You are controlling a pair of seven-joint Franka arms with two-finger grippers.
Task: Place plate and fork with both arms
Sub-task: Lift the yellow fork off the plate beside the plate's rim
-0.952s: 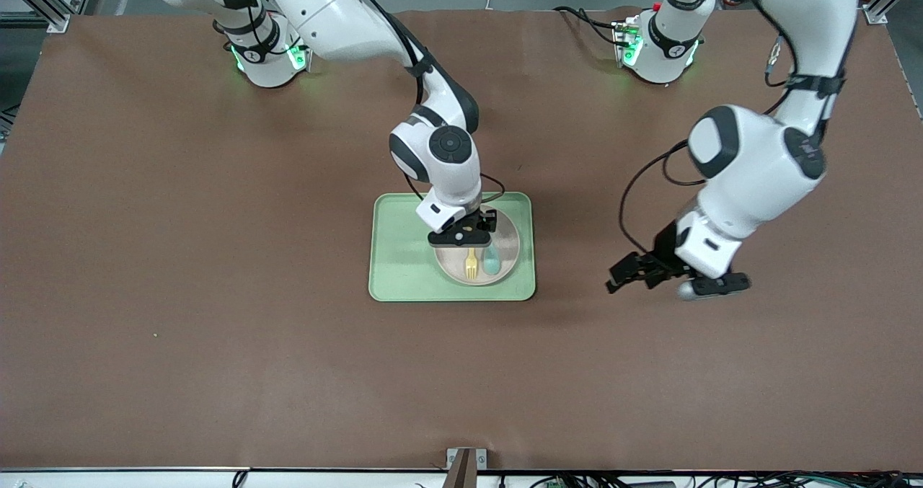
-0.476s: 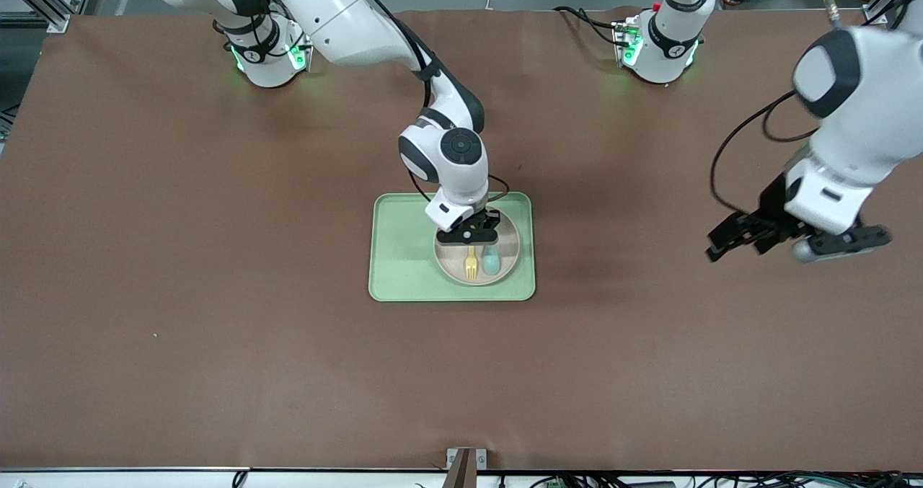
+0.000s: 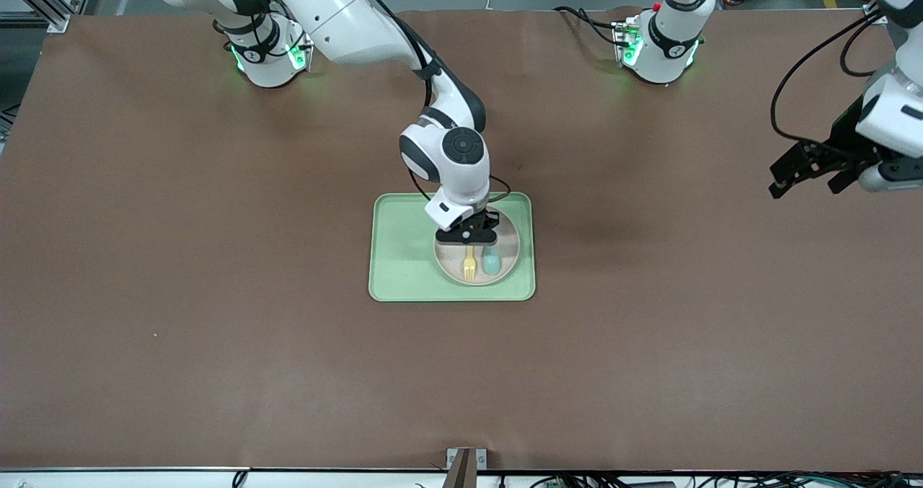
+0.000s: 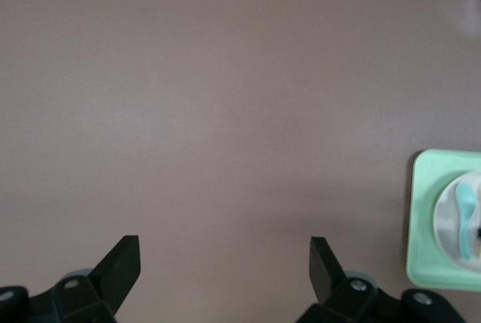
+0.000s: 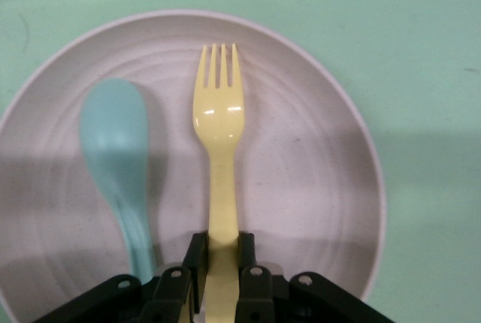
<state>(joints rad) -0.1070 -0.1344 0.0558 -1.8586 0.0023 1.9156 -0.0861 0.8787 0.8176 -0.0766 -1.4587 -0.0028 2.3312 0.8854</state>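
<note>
The fork (image 5: 219,116) is over the plate in the wrist view, so it's too early to let go of it. My right gripper should keep holding it and first move about 2 cm up and about 13 cm across, away from the blue spoon, to the bare tray beside the plate.
The off-white plate (image 3: 506,256) sits on the light-green tray (image 3: 404,257), toward the tray's left-arm end. The pale-yellow fork (image 3: 470,264) lies on the plate beside a teal spoon (image 3: 491,262). My right gripper (image 3: 467,240) is down over the plate and shut on the fork's handle; the right wrist view shows the fork (image 5: 219,135) between the fingers (image 5: 197,257), the plate (image 5: 316,180) under it and the spoon (image 5: 120,158) beside it. My left gripper (image 3: 807,172) is open and empty, high over the table's left-arm end; it shows in the left wrist view (image 4: 224,263).
The brown table mat (image 3: 216,257) covers the whole table. The left wrist view shows bare mat (image 4: 225,98) and, at its edge, the tray (image 4: 425,225) with the plate and spoon.
My left arm has swung away from the tray toward its end of the table and risen. My right gripper has lowered onto the plate and closed on the fork's handle.
</note>
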